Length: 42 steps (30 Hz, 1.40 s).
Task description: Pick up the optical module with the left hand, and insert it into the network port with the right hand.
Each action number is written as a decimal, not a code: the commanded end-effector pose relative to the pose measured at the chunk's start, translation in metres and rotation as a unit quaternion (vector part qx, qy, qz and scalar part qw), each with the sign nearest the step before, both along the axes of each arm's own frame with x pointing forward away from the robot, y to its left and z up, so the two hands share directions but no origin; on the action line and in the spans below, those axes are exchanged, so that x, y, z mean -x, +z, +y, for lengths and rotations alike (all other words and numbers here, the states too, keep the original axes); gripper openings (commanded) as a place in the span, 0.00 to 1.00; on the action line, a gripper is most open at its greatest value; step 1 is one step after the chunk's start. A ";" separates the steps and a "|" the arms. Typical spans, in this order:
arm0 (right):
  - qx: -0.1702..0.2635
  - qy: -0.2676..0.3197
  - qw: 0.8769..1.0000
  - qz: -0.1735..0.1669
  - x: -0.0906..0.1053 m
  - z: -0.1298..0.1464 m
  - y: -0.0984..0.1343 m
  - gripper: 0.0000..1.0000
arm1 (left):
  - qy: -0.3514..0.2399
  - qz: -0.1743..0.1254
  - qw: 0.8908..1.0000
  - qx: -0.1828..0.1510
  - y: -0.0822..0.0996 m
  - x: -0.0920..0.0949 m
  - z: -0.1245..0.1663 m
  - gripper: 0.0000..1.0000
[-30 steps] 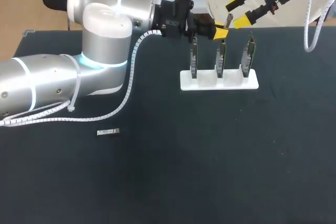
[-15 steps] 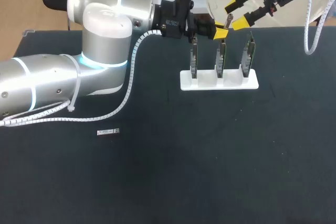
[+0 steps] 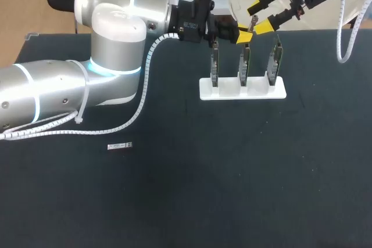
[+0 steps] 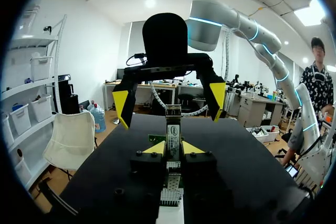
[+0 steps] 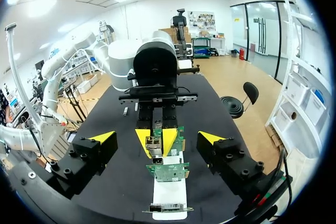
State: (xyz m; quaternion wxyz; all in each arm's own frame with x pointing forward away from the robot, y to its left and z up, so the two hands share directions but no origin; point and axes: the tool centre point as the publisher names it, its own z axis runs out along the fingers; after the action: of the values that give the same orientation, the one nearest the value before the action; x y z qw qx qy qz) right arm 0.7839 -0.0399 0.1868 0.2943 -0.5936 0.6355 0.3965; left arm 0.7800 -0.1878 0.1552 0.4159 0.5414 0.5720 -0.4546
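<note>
The robot should grab the module by its loose end point(image 3: 254, 20) with the right gripper, so it can insert it into the network port point(image 3: 245, 49).
My left gripper point(image 3: 243, 35) is shut on a small silver optical module point(image 3: 254, 23), held up above the middle of three upright green port boards point(image 3: 244, 65) in a white holder point(image 3: 243, 89). In the left wrist view the module point(image 4: 173, 129) stands upright between my own yellow tips point(image 4: 173, 148). My right gripper point(image 3: 260, 15) hangs open just past it, one finger on either side of the module's free end, without touching. In the right wrist view my open right gripper point(image 5: 157, 139) faces the left gripper's yellow fingertips point(image 5: 143, 139), with the module point(image 5: 154, 145) between them.
A second silver module point(image 3: 120, 146) lies flat on the black table, front left. The left arm's white cable point(image 3: 142, 94) loops down over the table beside its elbow. The boards point(image 5: 168, 171) stand directly below both grippers.
The right gripper has crept slightly leftward toward the held module. The left arm and the module have stayed in place.
</note>
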 end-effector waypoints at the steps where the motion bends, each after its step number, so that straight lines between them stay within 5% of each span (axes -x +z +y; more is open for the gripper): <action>1: 0.001 -0.006 1.000 -0.005 0.005 0.001 0.000 1.00 | -0.003 0.001 1.000 -0.001 0.000 -0.003 -0.001 0.00; 3: 0.002 -0.006 1.000 -0.005 0.005 0.001 0.000 1.00 | -0.003 0.001 1.000 -0.001 0.000 -0.003 -0.001 0.00; 4: 0.002 -0.005 1.000 -0.005 0.005 0.001 0.000 0.84 | -0.003 0.001 1.000 -0.001 0.000 -0.003 -0.001 0.00; 5: 0.000 -0.003 1.000 -0.004 0.005 0.001 0.000 0.22 | -0.003 0.001 1.000 -0.001 0.000 -0.003 -0.001 0.00; 6: 0.000 -0.002 1.000 -0.004 0.005 0.001 0.000 0.00 | -0.003 0.001 1.000 -0.001 0.000 -0.003 -0.001 0.00; 30: 0.001 0.001 1.000 -0.005 0.003 0.001 0.000 0.00 | -0.003 0.001 1.000 -0.001 0.000 -0.003 -0.001 0.00; 31: 0.001 0.001 1.000 -0.005 0.002 0.001 0.000 0.00 | -0.003 0.001 1.000 -0.001 0.000 -0.003 -0.001 0.21; 32: 0.001 0.002 1.000 -0.005 0.002 0.001 0.000 0.00 | -0.003 0.001 1.000 -0.001 0.000 -0.003 -0.001 0.87; 33: 0.000 0.002 1.000 -0.005 0.002 0.002 0.000 0.00 | -0.003 0.001 1.000 -0.001 0.000 -0.003 -0.001 1.00; 42: 0.001 0.004 1.000 -0.007 0.002 0.002 0.002 0.00 | -0.003 0.001 1.000 -0.001 0.000 -0.003 -0.001 1.00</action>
State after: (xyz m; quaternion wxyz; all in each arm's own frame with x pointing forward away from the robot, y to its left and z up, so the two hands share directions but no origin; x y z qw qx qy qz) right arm 0.7816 -0.0382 0.1881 0.2961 -0.5985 0.6319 0.3935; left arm 0.7801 -0.1879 0.1553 0.4159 0.5414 0.5720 -0.4547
